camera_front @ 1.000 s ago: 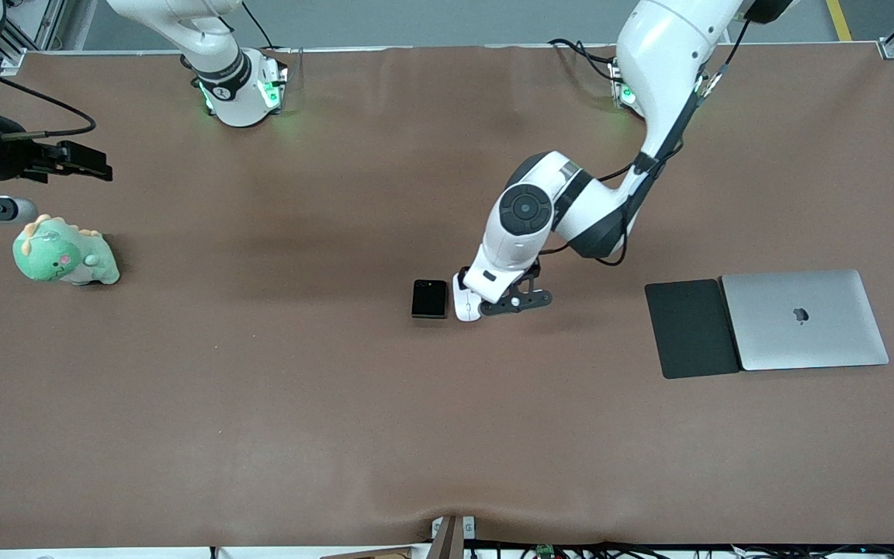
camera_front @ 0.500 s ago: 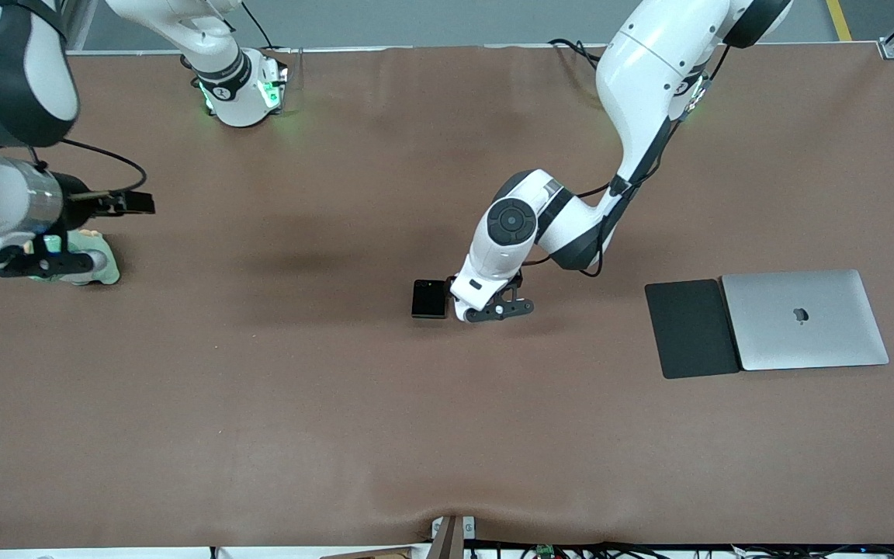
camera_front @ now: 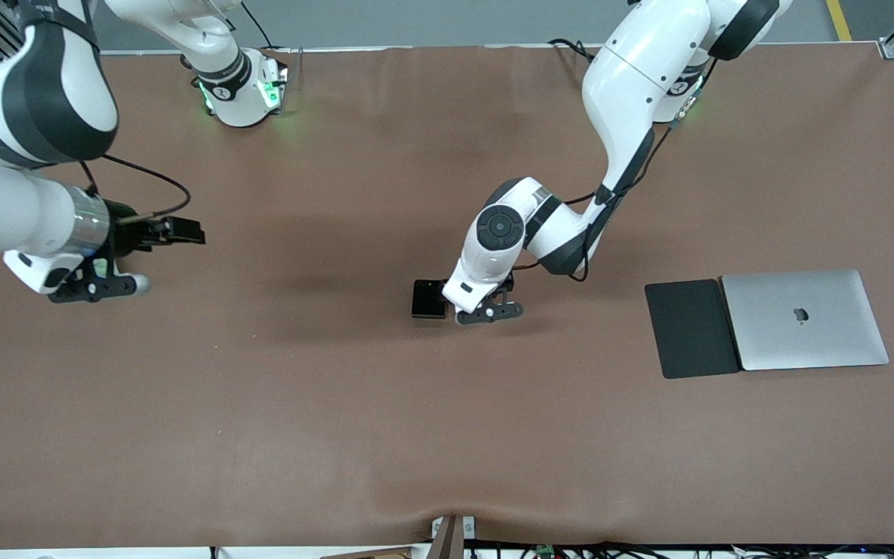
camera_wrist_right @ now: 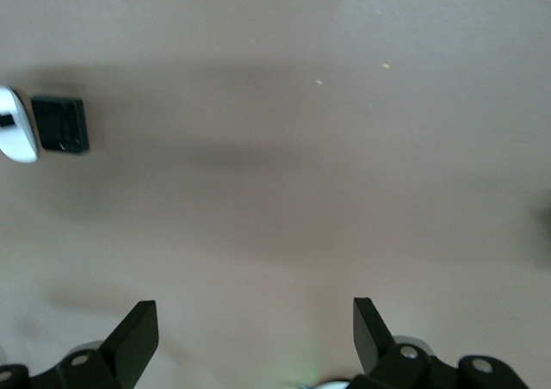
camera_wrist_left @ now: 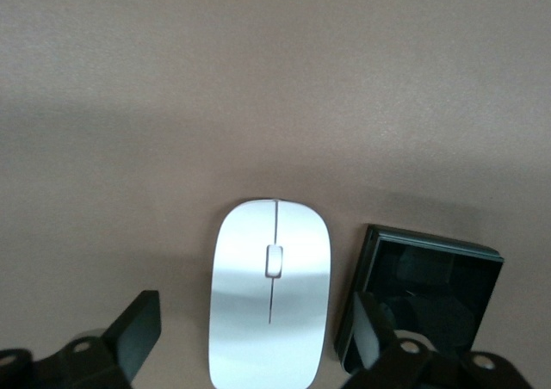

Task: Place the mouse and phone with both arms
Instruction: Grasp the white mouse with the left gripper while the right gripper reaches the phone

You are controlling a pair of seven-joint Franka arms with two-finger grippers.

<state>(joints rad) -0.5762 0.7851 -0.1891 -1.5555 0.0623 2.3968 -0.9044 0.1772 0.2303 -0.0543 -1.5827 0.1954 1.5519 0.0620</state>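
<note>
I need to grab the white mouse by its long sides with my left gripper next, so that I can place it on the black pad (camera_front: 691, 329).
The white mouse (camera_wrist_left: 270, 294) lies on the brown table right beside the black folded phone (camera_front: 428, 299), near the table's middle. My left gripper (camera_front: 475, 312) is low over the mouse and hides it in the front view. In the left wrist view my left gripper (camera_wrist_left: 256, 329) is open, with the mouse between its fingers. One finger (camera_wrist_left: 372, 333) stands at the phone's (camera_wrist_left: 426, 299) edge. My right gripper (camera_front: 94, 286) is open and empty over the right arm's end of the table. The right wrist view shows the mouse (camera_wrist_right: 15, 135) and phone (camera_wrist_right: 60, 124) far off.
A closed silver laptop (camera_front: 804, 318) and a flat black pad (camera_front: 691, 328) lie side by side toward the left arm's end of the table. The brown table (camera_front: 447, 435) runs on bare nearer the front camera.
My left gripper has shifted toward the phone and now covers the mouse. My right arm has swung in over the table and covers the green plush toy seen earlier.
</note>
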